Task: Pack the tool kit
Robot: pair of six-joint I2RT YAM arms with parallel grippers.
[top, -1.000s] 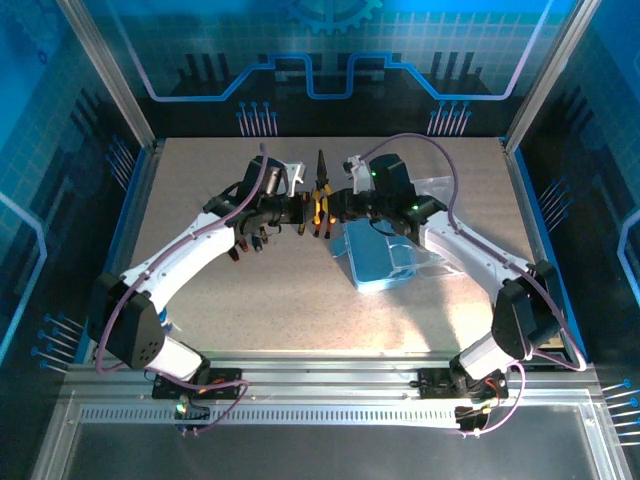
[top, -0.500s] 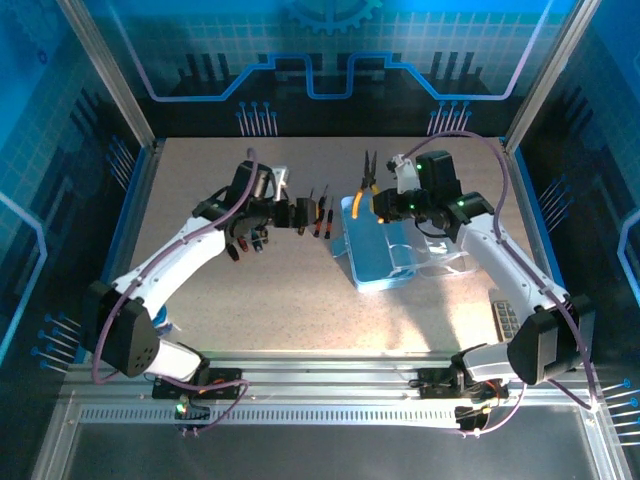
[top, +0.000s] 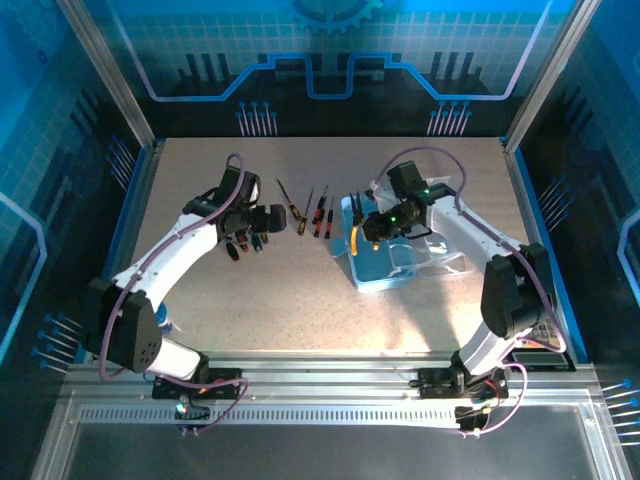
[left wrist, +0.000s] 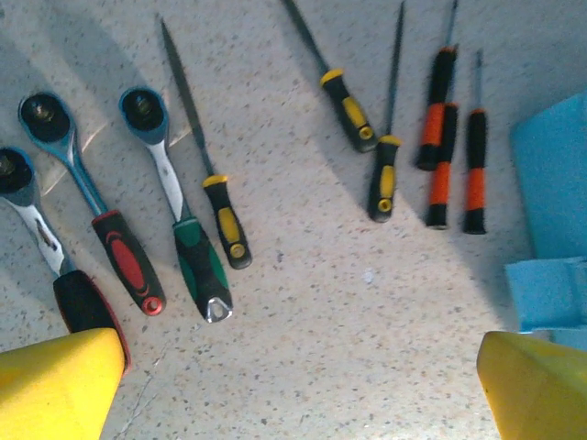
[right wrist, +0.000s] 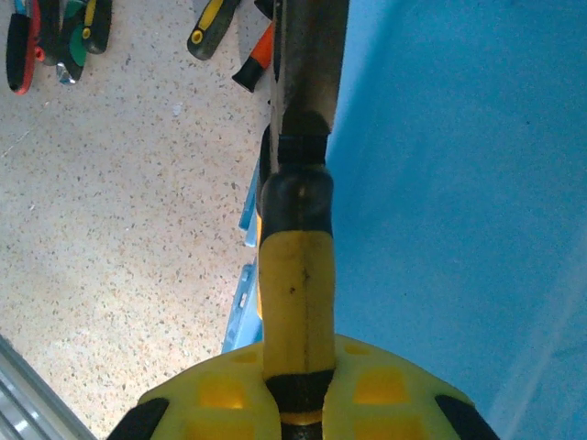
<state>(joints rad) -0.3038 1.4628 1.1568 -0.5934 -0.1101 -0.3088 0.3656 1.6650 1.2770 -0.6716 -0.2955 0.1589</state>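
Observation:
I should keep holding the pliers in my right gripper and lower them about 5 cm and move them about 2 cm outward until they are in the case, because the case's edge runs under them and they would end across it if I opened now.
The light-blue case (top: 385,265) lies open at mid-table, its clear lid (top: 440,262) folded out to the right. My right gripper (top: 367,228) is shut on the orange-handled pliers (right wrist: 295,275), held over the case's left edge (right wrist: 440,183) with the metal head pointing away from the wrist. Two yellow/black screwdrivers (left wrist: 348,108) and three red/black ones (left wrist: 438,110) lie side by side on the table left of the case. My left gripper (left wrist: 298,367) hovers open and empty just left of them, its yellow fingers (left wrist: 64,380) spread wide.
Three ratchet wrenches (left wrist: 83,183) and another yellow/black screwdriver (left wrist: 227,220) lie left of the screwdriver row, below my left wrist (top: 245,215). Blue enclosure walls ring the speckled table (top: 300,310). Bare table lies in front of the case.
My right gripper has carried the pliers from the table's middle up and then down over the case. My left gripper has drawn back to the left, away from the pliers.

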